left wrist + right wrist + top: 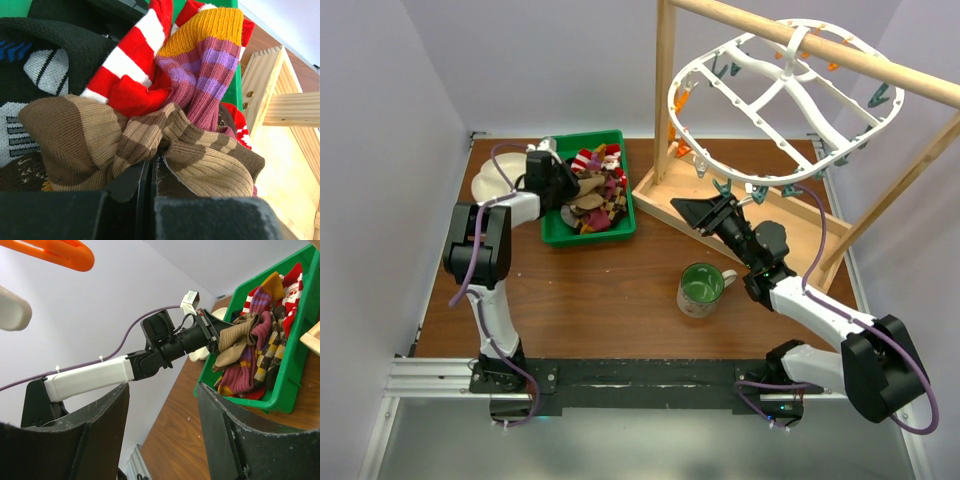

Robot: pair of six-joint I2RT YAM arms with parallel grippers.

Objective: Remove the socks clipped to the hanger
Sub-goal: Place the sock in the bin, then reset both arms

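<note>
My left gripper needs to open now. The brown striped sock [586, 192] [210, 162] is against the heaped socks inside the green bin, so it would stay there.
The white oval hanger [673, 100] hangs from a wooden pole at the back right, and I see no socks on its clips. Several socks [600, 185] lie heaped in a green bin [582, 238]. My left gripper [563, 180] [152, 161] is over that heap, shut on a brown striped sock [200, 165] [235, 337]. Behind it lie a red-and-white striped sock [125, 55] and a purple-striped one [205, 75]. My right gripper [705, 212] [162, 390] stands open and empty just below the hanger's near rim, facing the bin.
The wooden frame's post [665, 90] and base board [670, 205] stand right of the bin. A green-lined mug [700, 288] sits on the table in front of the right arm. A white bowl [485, 180] lies left of the bin. An orange clip [55, 250] shows overhead.
</note>
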